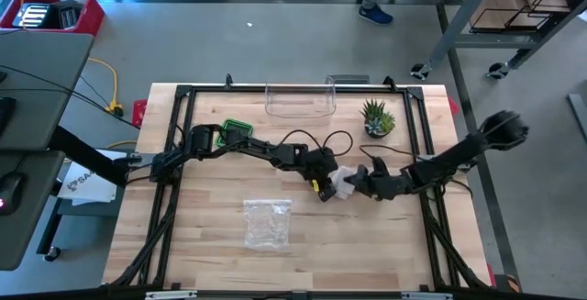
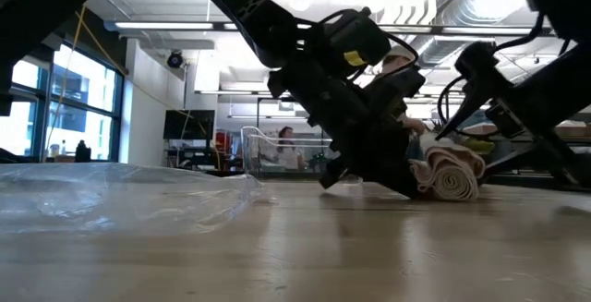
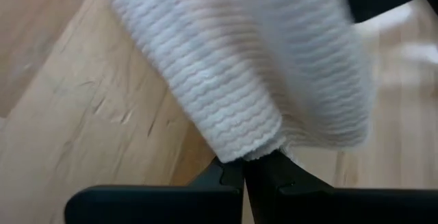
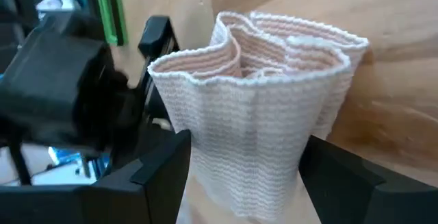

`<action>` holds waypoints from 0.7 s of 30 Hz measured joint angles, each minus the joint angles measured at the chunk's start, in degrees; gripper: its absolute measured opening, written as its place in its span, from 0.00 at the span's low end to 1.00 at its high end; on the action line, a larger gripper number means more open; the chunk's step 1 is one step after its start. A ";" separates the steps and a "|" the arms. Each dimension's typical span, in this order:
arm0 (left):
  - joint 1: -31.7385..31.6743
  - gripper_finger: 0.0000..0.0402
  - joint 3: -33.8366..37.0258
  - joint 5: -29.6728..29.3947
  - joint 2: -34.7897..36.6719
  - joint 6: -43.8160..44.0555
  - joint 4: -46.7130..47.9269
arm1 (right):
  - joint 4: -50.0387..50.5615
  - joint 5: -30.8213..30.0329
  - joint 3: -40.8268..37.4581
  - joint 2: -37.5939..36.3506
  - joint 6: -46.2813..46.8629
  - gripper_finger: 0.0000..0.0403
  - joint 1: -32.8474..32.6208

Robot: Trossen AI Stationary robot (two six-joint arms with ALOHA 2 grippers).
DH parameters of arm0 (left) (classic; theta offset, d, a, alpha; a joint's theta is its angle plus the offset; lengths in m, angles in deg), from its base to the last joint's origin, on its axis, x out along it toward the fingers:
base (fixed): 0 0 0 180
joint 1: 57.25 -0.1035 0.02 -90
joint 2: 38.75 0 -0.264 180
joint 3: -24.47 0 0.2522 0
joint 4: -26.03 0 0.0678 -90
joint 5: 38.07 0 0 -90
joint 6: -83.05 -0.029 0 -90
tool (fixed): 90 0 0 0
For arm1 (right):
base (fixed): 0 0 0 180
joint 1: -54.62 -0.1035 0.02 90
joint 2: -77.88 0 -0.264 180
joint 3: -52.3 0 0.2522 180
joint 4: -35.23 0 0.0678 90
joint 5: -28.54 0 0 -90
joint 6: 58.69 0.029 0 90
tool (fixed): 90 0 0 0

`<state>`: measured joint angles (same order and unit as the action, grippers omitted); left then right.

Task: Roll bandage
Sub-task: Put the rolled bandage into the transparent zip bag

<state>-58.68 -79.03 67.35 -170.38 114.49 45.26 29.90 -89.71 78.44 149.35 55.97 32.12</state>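
Note:
I need to keep the bandage wound, so next I should grab it by its two sides with my right gripper. The roll's layered open end (image 4: 256, 56) then stays free.
The bandage (image 1: 341, 183) is a white ribbed strip, loosely wound into a soft roll (image 4: 253, 135), at the middle of the table, right of centre. My left gripper (image 1: 323, 188) reaches in from the left, slanting down, and is shut on the loose end (image 3: 250, 148). My right gripper (image 1: 360, 183) comes from the right with the roll between its two fingers. In the low view the roll (image 2: 452, 175) sits low by the tabletop, right of the left gripper (image 2: 406, 187). My left gripper pinches the edge of the bandage's loose end (image 3: 254, 153) between its shut fingertips, slanting down from the table's left. The strip widens away from the fingers. My right gripper has the roll's two sides (image 4: 205, 162) between its fingers (image 4: 161, 172), which lie along the roll. Its layered open end (image 4: 274, 42) points away from the wrist. I cannot tell if the roll touches the table.
A clear plastic bag (image 1: 267, 222) lies on the wood toward the near edge. A clear container (image 1: 300, 101) and a small potted plant (image 1: 377, 118) stand at the far edge, and a green object (image 1: 236, 132) lies under the left arm. Black frame rails border the table.

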 joint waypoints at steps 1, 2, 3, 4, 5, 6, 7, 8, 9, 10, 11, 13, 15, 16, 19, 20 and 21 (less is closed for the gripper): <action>0.00 0.00 0.00 0.06 0.00 0.08 -0.26 | 0.00 0.04 0.47 1.05 0.36 0.63 0.45; 0.00 0.00 0.00 0.07 0.00 0.57 -0.42 | 0.02 -0.08 1.00 2.22 0.68 0.63 0.85; -0.01 0.00 0.02 0.05 0.00 1.00 -0.64 | 0.01 -0.21 1.61 3.48 1.29 0.63 1.27; -0.04 0.00 0.02 0.05 0.00 1.07 -1.10 | -0.03 -0.22 2.21 4.72 2.00 0.63 1.67; -0.02 0.00 0.02 0.05 0.00 0.97 -1.44 | -0.19 0.00 2.83 5.96 2.30 0.63 2.13; 0.12 0.00 0.02 0.13 0.00 0.76 -1.74 | -0.73 0.63 3.38 7.17 2.24 0.63 2.54; 0.24 0.00 0.02 0.16 0.00 0.50 -1.95 | -1.51 1.67 4.00 8.40 1.97 0.63 3.00; 0.35 0.00 0.02 0.17 0.00 0.43 -1.99 | -2.11 2.74 4.63 9.72 1.84 0.63 3.34; 0.48 0.00 0.02 0.20 0.00 0.39 -1.99 | -2.46 3.76 5.24 10.85 1.85 0.63 3.62; 0.66 0.00 0.02 0.26 0.00 0.39 -2.00 | -2.59 4.74 5.93 11.88 1.87 0.63 3.86; 0.90 0.00 0.02 0.39 0.00 0.39 -2.01 | -2.69 5.28 6.66 12.94 2.05 0.63 4.12; 1.19 0.00 0.02 0.40 0.00 -0.81 -1.40 | -3.74 6.37 7.64 14.71 2.13 0.63 4.50; 1.38 0.00 0.02 0.59 -0.23 -1.66 -0.75 | -4.08 7.41 8.35 15.84 2.34 0.63 4.60; 1.45 0.00 0.02 0.86 -0.30 -1.65 -0.51 | -4.45 7.88 8.48 16.20 2.58 0.63 4.59; 1.51 0.00 0.02 0.90 -0.31 -1.44 0.00 | -4.99 8.57 8.48 16.89 3.09 0.60 4.57; 1.53 0.00 0.02 0.85 -0.31 -1.54 0.12 | -5.07 8.63 8.48 16.95 3.09 0.57 4.59; 1.55 0.00 0.02 0.83 -0.31 -1.97 0.15 | -5.04 8.74 8.45 16.96 3.13 0.52 4.59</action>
<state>-57.13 -79.01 68.19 -170.68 112.51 45.41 24.85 -80.97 86.90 166.30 59.10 36.71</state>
